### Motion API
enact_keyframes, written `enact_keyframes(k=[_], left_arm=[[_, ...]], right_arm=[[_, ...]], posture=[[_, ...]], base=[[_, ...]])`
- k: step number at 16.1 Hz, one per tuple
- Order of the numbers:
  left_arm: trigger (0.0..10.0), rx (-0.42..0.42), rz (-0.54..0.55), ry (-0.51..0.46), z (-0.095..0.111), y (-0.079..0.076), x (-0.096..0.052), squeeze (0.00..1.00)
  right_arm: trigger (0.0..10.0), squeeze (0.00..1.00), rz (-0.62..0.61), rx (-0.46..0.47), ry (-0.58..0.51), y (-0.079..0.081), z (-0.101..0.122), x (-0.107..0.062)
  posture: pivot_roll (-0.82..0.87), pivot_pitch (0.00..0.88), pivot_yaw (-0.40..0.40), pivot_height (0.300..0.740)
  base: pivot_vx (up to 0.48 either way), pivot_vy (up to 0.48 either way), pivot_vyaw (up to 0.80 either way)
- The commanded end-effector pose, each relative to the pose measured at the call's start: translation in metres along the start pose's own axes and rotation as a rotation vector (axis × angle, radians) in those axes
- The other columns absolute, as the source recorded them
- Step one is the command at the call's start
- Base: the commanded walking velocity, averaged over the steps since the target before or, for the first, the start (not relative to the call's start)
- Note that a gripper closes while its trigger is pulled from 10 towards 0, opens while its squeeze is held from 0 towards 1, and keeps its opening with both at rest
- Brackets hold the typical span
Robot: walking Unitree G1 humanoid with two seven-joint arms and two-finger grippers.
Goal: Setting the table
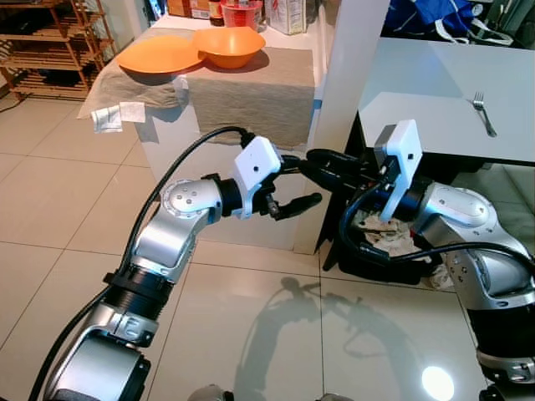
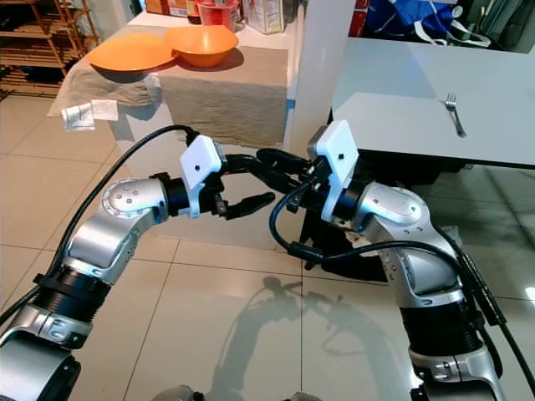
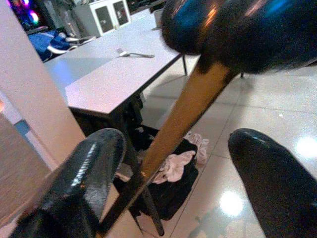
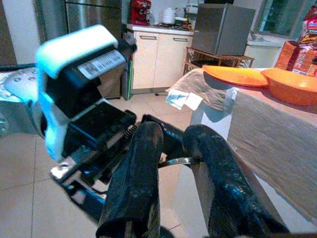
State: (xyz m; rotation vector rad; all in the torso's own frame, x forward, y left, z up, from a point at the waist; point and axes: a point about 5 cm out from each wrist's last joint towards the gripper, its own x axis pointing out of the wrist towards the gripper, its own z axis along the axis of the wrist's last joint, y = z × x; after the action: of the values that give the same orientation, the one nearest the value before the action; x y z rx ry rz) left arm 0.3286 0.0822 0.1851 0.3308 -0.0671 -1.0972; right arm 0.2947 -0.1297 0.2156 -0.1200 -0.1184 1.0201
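My left gripper grabs the utensil by the bare part of its thin handle (image 3: pixel 171 131) next, since my right gripper's fingers cover one end of the utensil.
My two grippers meet at mid-height in front of the white pillar (image 1: pixel 351 83). My right gripper (image 1: pixel 313 159) points left and is shut on a slim utensil (image 3: pixel 168 129) with a brownish handle, a thin metal part of which (image 4: pixel 178 160) shows between its fingers. My left gripper (image 1: pixel 311 180) stands open, one finger above and one below, with the handle running through the gap. A fork (image 1: pixel 483 113) lies on the grey table (image 1: pixel 435 92) at the right. An orange plate (image 1: pixel 159 54) and an orange bowl (image 1: pixel 230 46) sit on the cloth-covered counter (image 1: pixel 251 96).
A dark basket with crumpled cloths (image 1: pixel 384 242) stands on the floor under the grey table. Wooden shelves (image 1: pixel 42 42) stand at the far left. Boxes and containers (image 1: pixel 288 12) crowd the back of the counter. Glossy tiled floor (image 1: pixel 251 317) stretches below my arms.
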Motion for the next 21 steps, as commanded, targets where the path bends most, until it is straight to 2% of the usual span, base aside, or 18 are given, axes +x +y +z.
enact_keyframes(k=[1, 5, 9, 11, 12, 21], left_arm=[[0.0, 0.021, 0.014, -0.003, 0.0038, 0.0041, 0.0013, 0.0], [0.0, 0.033, 0.011, 0.001, 0.0012, 0.0034, 0.0018, 0.0], [0.0, 0.007, 0.02, 0.037, -0.0046, 0.007, 0.0012, 0.0], [0.0, 0.027, 0.053, 0.05, -0.0056, 0.0115, 0.0004, 0.0], [0.0, 0.066, 0.052, 0.054, -0.0054, 0.0119, 0.0, 0.0], [0.0, 0.052, 0.056, -0.008, -0.0017, 0.0093, 0.0011, 0.0]], right_arm=[[0.0, 0.0, -0.003, -0.011, -0.018, 0.0015, 0.0051, -0.0007], [0.0, 0.0, -0.01, -0.009, -0.015, 0.0021, 0.0039, -0.0008], [0.0, 0.0, -0.015, -0.007, -0.015, 0.0017, 0.0041, -0.0016], [0.0, 0.0, -0.021, -0.007, -0.017, 0.0013, 0.0049, -0.002], [0.0, 0.0, -0.024, -0.006, -0.018, 0.0014, 0.0049, -0.0021], [0.0, 0.0, -0.063, 0.002, -0.01, -0.0002, 0.0001, -0.0032]], posture=[[-0.07, 0.013, 0.001, 0.727], [-0.07, 0.013, 0.001, 0.727], [-0.07, 0.013, 0.001, 0.727], [-0.07, 0.021, 0.002, 0.727], [-0.07, 0.02, 0.004, 0.727], [-0.07, 0.01, 0.007, 0.727]], base=[[0.0, 0.0, 0.0], [0.0, 0.0, 0.0], [0.0, 0.0, 0.0], [0.0, 0.0, 0.0], [0.0, 0.0, 0.0], [0.0, 0.0, 0.0]])
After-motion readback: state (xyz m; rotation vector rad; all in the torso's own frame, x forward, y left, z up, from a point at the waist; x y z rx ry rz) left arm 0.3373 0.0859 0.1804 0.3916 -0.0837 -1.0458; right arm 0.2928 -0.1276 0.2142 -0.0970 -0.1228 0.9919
